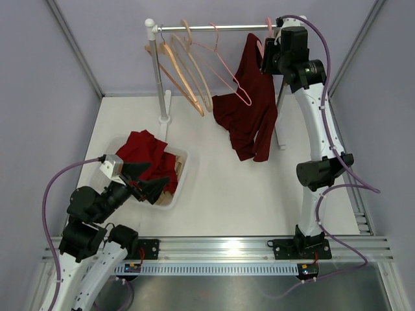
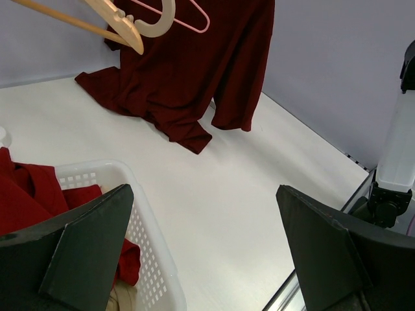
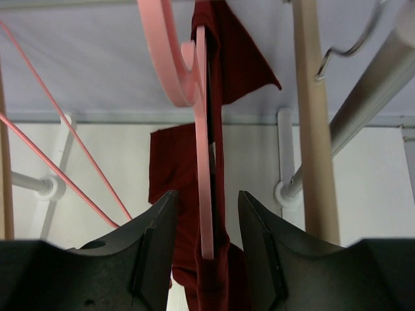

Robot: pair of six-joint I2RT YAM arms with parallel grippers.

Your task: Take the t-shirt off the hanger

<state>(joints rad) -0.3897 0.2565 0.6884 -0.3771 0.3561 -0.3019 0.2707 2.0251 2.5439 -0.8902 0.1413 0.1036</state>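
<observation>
The right gripper grabs the pink hanger's near end (image 1: 262, 54) next, which leaves the hanger's hook and far side free for removing the t-shirt.
A dark red t-shirt (image 1: 249, 107) hangs on a pink hanger (image 3: 204, 129) at the right end of the rail (image 1: 214, 28); its lower part droops to the table. My right gripper (image 1: 264, 55) is up at the rail, open. In the right wrist view its jaws (image 3: 207, 210) stand either side of the pink hanger's end and the shirt (image 3: 224, 58), not closed on them. My left gripper (image 1: 161, 175) is open and empty, low over the white basket's right rim. The left wrist view (image 2: 204, 189) shows the shirt (image 2: 188, 71) far ahead.
A white basket (image 1: 188, 172) at the left holds red clothes (image 1: 146, 152). Bare wooden hangers (image 1: 181, 68) and a thin pink wire hanger (image 1: 224, 65) hang on the rail. The rack's left post (image 1: 160, 71) and right post (image 3: 314, 129) stand on the table.
</observation>
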